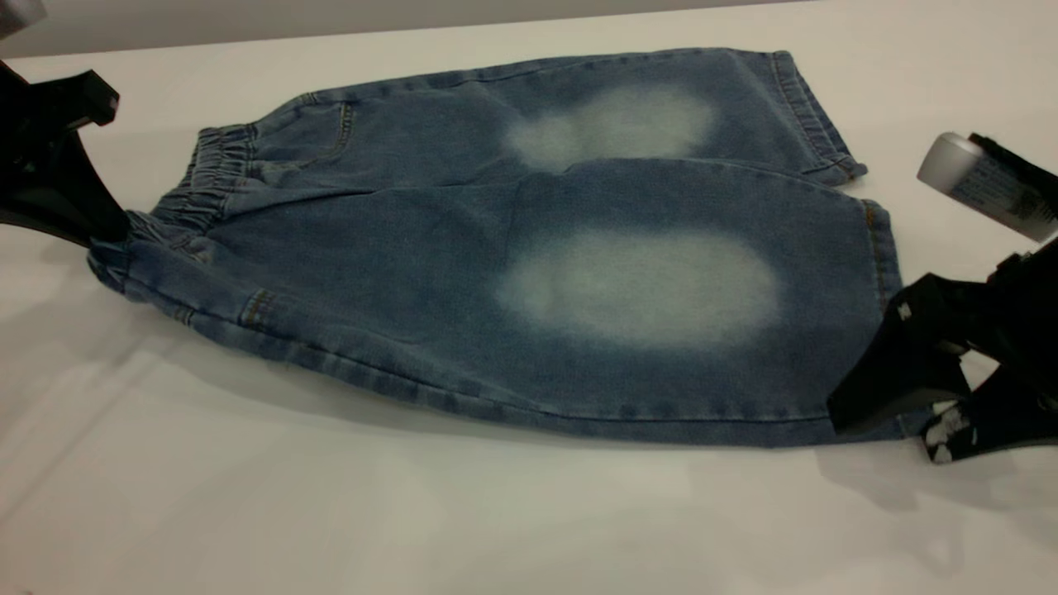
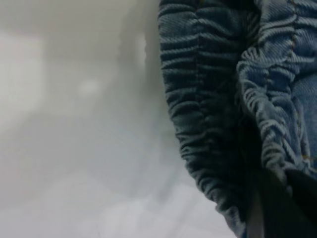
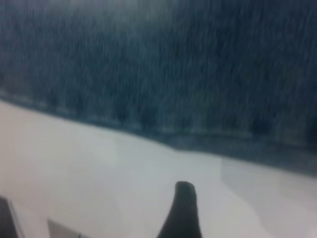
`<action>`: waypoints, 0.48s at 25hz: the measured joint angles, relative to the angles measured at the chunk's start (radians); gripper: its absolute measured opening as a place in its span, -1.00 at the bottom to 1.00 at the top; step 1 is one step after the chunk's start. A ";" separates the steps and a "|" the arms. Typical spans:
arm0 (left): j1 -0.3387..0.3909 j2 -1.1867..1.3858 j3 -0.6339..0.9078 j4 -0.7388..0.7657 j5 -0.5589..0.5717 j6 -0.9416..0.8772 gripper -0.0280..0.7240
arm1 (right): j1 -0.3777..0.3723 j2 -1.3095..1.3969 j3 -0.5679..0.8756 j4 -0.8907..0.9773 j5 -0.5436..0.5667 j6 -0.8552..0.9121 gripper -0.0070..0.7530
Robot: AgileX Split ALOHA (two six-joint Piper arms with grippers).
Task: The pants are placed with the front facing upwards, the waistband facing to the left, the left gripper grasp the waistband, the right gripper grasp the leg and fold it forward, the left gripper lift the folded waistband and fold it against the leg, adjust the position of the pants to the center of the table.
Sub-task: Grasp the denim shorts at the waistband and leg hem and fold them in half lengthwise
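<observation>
My right gripper should grab the pants' near leg by its hem corner [image 1: 907, 425] next, then I fold it forward.
The blue denim pants [image 1: 529, 248] lie flat on the white table [image 1: 331, 512], with a pale faded oval on each leg. The ruffled waistband [image 1: 211, 169] points left. My left gripper [image 1: 111, 235] sits at the waistband's near corner and looks shut on it. In the left wrist view the gathered waistband [image 2: 208, 99] fills the right half of the frame, with a dark finger [image 2: 292, 208] pressed against it. My right gripper [image 1: 888, 430] stands open at the near leg's hem corner. In the right wrist view one fingertip [image 3: 182, 213] is over bare table [image 3: 74, 163], just short of the leg's hem [image 3: 173, 64].
A grey cylindrical part [image 1: 975, 186] of the right arm hangs above the table at the far right. The table's back edge [image 1: 331, 29] runs behind the pants. White table surface spreads in front of the pants.
</observation>
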 joint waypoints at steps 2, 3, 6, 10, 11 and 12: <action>0.000 0.000 0.000 -0.001 0.000 0.000 -0.74 | 0.000 0.000 0.000 0.025 -0.033 -0.025 0.48; 0.000 0.000 0.000 -0.001 0.000 0.000 -0.74 | 0.000 0.000 0.000 0.029 -0.049 -0.027 0.48; 0.000 0.000 0.000 -0.001 0.000 0.000 -0.74 | 0.000 -0.001 0.000 0.040 -0.077 -0.027 0.48; 0.000 0.000 0.000 -0.001 0.000 -0.001 -0.74 | 0.000 -0.003 0.000 0.047 -0.100 -0.027 0.48; 0.000 0.000 0.000 -0.001 0.000 -0.001 -0.74 | 0.000 -0.003 0.000 0.047 -0.100 -0.029 0.48; 0.000 0.000 0.000 -0.001 -0.001 -0.001 -0.74 | 0.000 -0.003 0.000 0.047 -0.099 -0.030 0.48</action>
